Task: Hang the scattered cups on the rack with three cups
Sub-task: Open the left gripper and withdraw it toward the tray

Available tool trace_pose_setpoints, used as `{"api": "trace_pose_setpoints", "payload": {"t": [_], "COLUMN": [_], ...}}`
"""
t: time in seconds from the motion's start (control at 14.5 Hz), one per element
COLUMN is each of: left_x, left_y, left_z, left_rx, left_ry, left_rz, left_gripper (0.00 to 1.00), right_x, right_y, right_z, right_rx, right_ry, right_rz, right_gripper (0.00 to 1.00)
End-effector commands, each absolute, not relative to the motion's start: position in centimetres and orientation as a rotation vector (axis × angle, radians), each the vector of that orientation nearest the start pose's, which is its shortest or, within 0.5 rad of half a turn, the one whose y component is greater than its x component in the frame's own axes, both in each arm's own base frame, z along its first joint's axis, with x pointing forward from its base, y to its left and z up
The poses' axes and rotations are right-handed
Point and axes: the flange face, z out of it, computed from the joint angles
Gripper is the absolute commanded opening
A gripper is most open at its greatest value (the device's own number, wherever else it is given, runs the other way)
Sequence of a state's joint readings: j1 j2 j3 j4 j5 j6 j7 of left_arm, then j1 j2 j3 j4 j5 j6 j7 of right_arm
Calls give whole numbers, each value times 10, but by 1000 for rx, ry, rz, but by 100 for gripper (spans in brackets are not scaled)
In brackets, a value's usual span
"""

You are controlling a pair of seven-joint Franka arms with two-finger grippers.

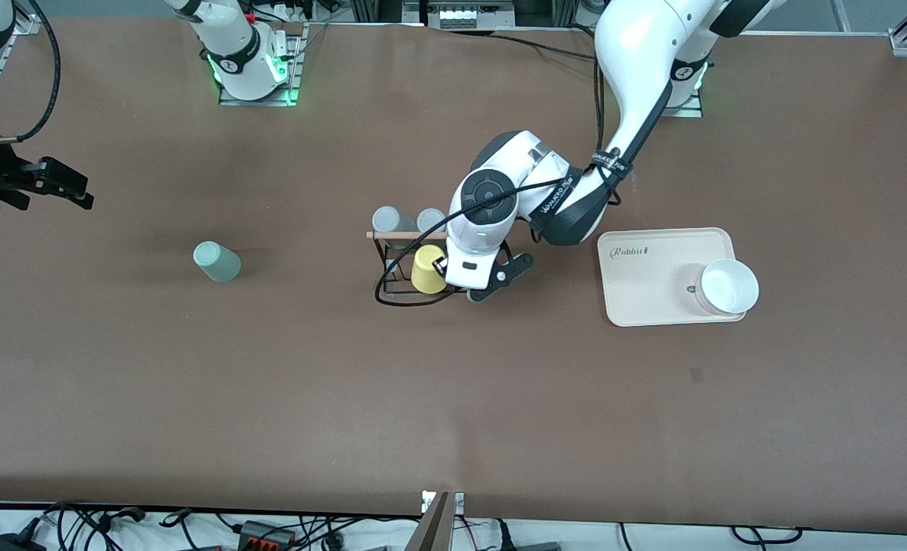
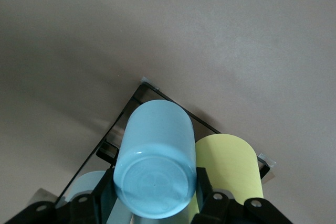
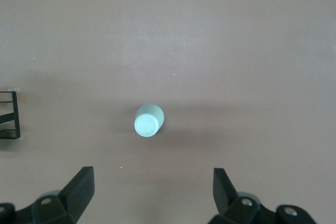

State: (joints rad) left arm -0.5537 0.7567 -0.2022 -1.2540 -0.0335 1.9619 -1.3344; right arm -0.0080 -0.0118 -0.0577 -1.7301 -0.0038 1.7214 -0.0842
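Observation:
The light blue cup's lower edge is inside the black rack in the left wrist view, so my left gripper can open.
The left gripper (image 1: 461,269) is shut on the light blue cup (image 2: 155,166) and holds it base-up over the black wire rack (image 1: 392,268), right beside the yellow cup (image 1: 428,269) hung there. The left wrist view shows the left gripper (image 2: 154,192), the yellow cup (image 2: 231,169) and the rack's frame (image 2: 157,95). The blue cup is hidden under the hand in the front view. The pale mint green cup (image 1: 216,262) stands mouth down toward the right arm's end of the table. The right gripper (image 1: 70,187) is open, up in the air, and sees the mint cup (image 3: 148,120) between its fingers (image 3: 79,187).
Three grey cups (image 1: 386,220) (image 1: 430,220) hang on the rack by its wooden rod (image 1: 399,235). A cream tray (image 1: 652,275) with a white mug (image 1: 726,287) lies toward the left arm's end. The left arm's black cable hangs in front of the rack (image 1: 407,300).

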Motion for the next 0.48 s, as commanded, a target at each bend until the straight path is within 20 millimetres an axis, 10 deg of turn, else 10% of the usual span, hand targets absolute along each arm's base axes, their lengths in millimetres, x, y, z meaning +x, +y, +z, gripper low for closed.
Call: {"api": "trace_pose_setpoints", "payload": {"t": [0.0,0.14,0.41], "left_x": [560,563,579], "left_y": [-482,-479,-458], "left_z": [309,315,346], "left_rx": [-3003,-3009,-3015], "left_ry": [-1006,-1005,-1023], "left_rz": [243,240,136], "left_gripper": [53,80,95], "right_x": [557,557,557], "right_y": [-38,-38,-38], "right_z": [568,568,568], "right_rx": [-3142,-3142,-3142], "right_ry": [-51,-51,-51], "right_rz": [-7,-7,-7], "right_gripper": [100,100,100]}}
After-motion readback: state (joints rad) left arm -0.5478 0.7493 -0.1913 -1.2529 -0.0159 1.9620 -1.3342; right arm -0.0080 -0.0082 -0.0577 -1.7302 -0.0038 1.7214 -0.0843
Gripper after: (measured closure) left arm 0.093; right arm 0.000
